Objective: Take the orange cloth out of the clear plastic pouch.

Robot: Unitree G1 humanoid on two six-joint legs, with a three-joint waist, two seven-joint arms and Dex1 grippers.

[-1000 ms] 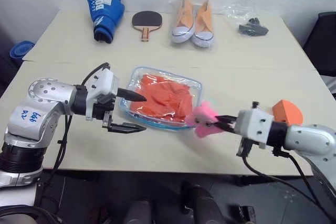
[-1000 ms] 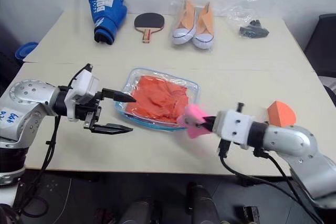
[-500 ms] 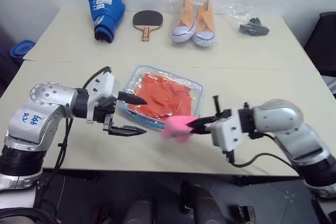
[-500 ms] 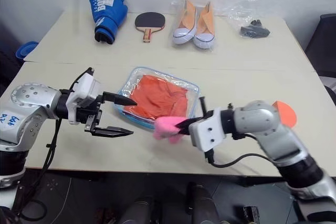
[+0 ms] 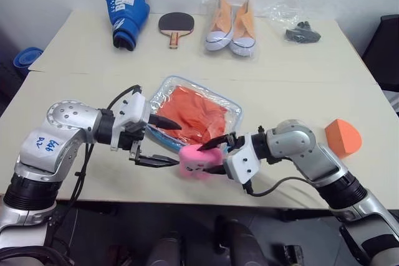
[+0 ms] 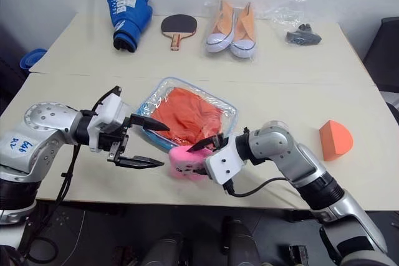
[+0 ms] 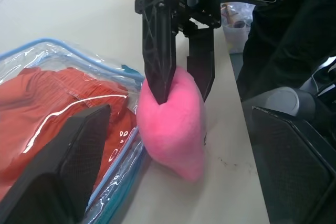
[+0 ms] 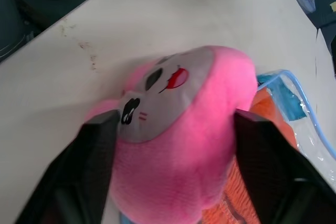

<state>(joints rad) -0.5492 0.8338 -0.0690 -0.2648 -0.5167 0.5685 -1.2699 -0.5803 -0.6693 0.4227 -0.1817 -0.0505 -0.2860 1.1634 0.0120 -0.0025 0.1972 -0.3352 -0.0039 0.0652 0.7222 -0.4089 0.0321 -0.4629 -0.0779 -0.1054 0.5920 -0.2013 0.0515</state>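
Note:
The rest of the pouch lies flat and wide over the orange cloth (image 5: pixel 199 113). My left gripper needs to grab the pink plush toy next, which my right gripper has between its fingers beside the pouch.
The clear plastic pouch (image 5: pixel 233 104), edged in light blue, lies flat in the middle of the table with the orange cloth (image 5: pixel 199 113) inside it. Its pink plush charm (image 5: pixel 194 160) is on the table at the pouch's near edge. My right gripper (image 5: pixel 214 156) is open around the charm (image 8: pixel 178 129), one finger on each side, the upper fingertip (image 7: pixel 160 85) over it. My left gripper (image 5: pixel 167 143) is open just left of the charm, its upper finger over the pouch's near left corner and its lower finger above the table.
Along the far edge lie a blue boxing glove (image 5: pixel 126 7), a table tennis paddle (image 5: pixel 176 26), a pair of orange sneakers (image 5: pixel 230 26) and a thin clear bag with dark items (image 5: pixel 299 29). An orange foam wedge (image 5: pixel 343 137) sits at the right.
My right gripper carried the pink charm leftward along the pouch's near edge, toward the left gripper, then spread its fingers. The left gripper has stayed about where it was, open.

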